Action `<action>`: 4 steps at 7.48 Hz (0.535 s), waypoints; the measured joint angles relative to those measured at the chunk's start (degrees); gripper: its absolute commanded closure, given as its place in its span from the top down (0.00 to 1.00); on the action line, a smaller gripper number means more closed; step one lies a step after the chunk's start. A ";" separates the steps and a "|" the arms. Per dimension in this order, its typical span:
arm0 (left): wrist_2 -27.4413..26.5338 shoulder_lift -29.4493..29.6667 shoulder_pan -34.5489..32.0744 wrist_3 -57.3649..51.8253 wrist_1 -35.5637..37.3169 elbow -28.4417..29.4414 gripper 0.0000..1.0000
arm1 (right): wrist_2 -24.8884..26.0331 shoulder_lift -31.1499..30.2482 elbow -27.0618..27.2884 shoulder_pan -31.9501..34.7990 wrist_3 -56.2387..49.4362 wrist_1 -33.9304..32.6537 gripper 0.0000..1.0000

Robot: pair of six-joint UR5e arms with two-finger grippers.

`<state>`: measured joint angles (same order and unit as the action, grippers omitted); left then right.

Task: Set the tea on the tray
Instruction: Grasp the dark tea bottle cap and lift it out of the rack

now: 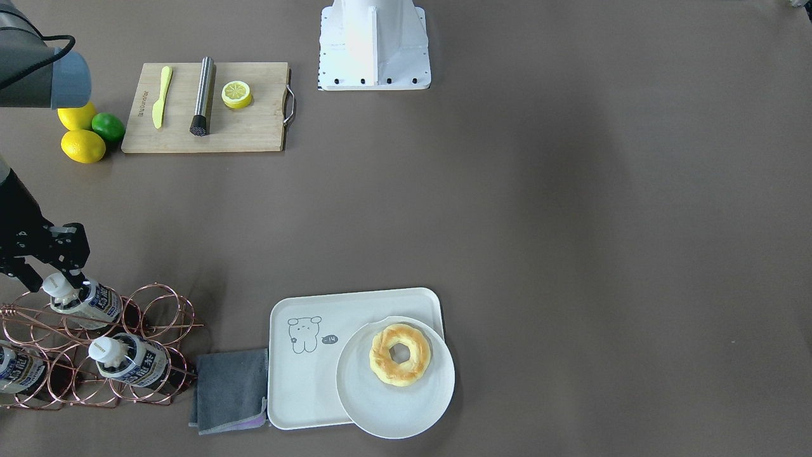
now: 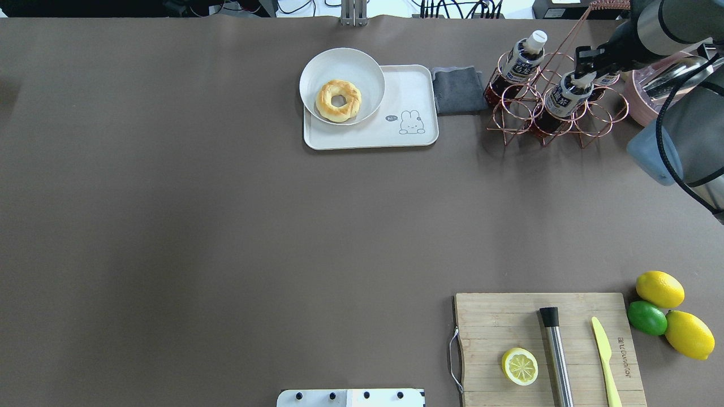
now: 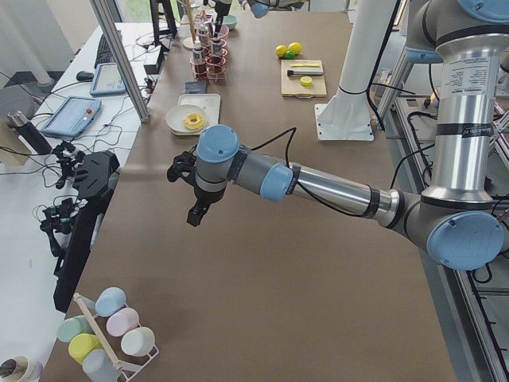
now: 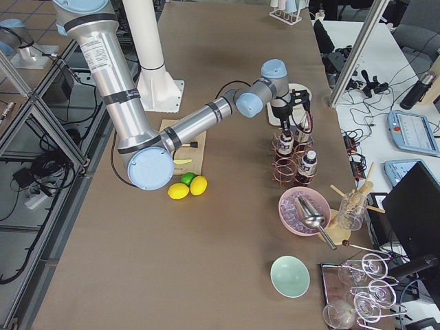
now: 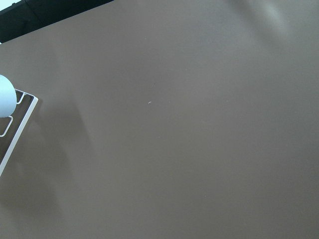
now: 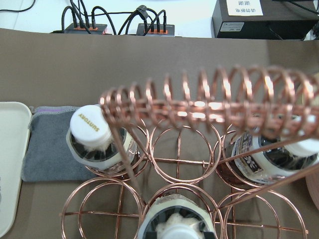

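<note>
My right gripper takes hold of the tea bottle by its white cap next, since copper wire rings close in around the bottle's body.
Three tea bottles stand in a copper wire rack. My right gripper is over the middle bottle, its jaws open on either side of the white cap. A second bottle stands nearer the tray, a third on the other side. The white tray with its small animal drawing carries a round plate with a donut. My left gripper hangs open over bare table.
A grey cloth lies between tray and rack. A cutting board holds a lemon half, a metal muddler and a yellow knife, with lemons and a lime beside it. A pink bowl stands right of the rack.
</note>
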<state>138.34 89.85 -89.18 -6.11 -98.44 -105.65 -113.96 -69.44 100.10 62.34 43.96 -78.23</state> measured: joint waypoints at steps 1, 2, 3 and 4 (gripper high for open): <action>0.00 -0.02 0.03 -0.02 0.00 0.00 0.97 | -0.15 0.44 0.00 0.44 0.06 -0.24 0.00; 0.00 0.00 0.06 0.00 0.00 0.04 0.97 | -1.29 0.77 0.10 1.52 -0.03 -0.48 0.00; 0.00 0.00 0.17 0.02 0.00 0.06 0.97 | -3.63 0.95 0.31 3.48 -0.27 -0.61 0.00; 0.00 -0.01 0.33 0.04 0.00 0.07 0.97 | -6.02 1.08 0.59 5.61 -1.00 -0.72 0.00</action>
<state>138.34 89.84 -88.85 -6.06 -98.44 -105.57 -119.97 -68.36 100.69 67.95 42.96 -78.95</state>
